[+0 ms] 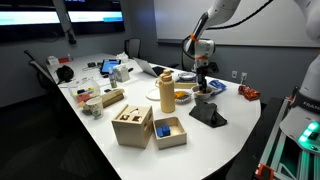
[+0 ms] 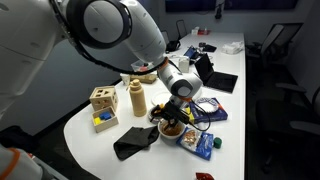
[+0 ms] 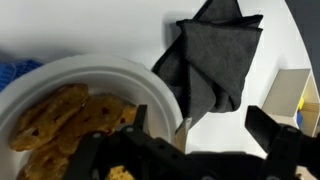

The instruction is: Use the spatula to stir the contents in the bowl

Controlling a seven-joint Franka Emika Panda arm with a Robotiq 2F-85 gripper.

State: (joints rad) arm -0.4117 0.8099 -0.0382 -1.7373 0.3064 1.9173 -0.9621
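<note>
I need to grab the spatula with my gripper by its thin tan end at the bowl's rim, so the spatula's other end stays free to stir the contents.
The bowl (image 3: 120, 68) fills the lower left of the wrist view, pale-rimmed and holding brown, cookie-like pieces. A thin tan strip (image 3: 183, 127) stands at its right rim between my fingers. It may be the spatula, but I cannot tell. My gripper (image 3: 200, 115) hangs open just above the rim, its left finger over the bowl's contents and its right finger over bare table. Nothing is gripped. In both exterior views the gripper (image 1: 204, 84) (image 2: 178, 107) points down over the bowl (image 2: 172, 129).
A crumpled dark cloth (image 3: 212, 55) (image 2: 135, 142) lies right beside the bowl. A cream-yellow canister (image 1: 166, 90) and a shallow orange-inside dish (image 1: 183, 95) stand close by, with wooden boxes (image 1: 133, 125) nearer the table's end. Blue items (image 2: 205, 145) lie by the table edge.
</note>
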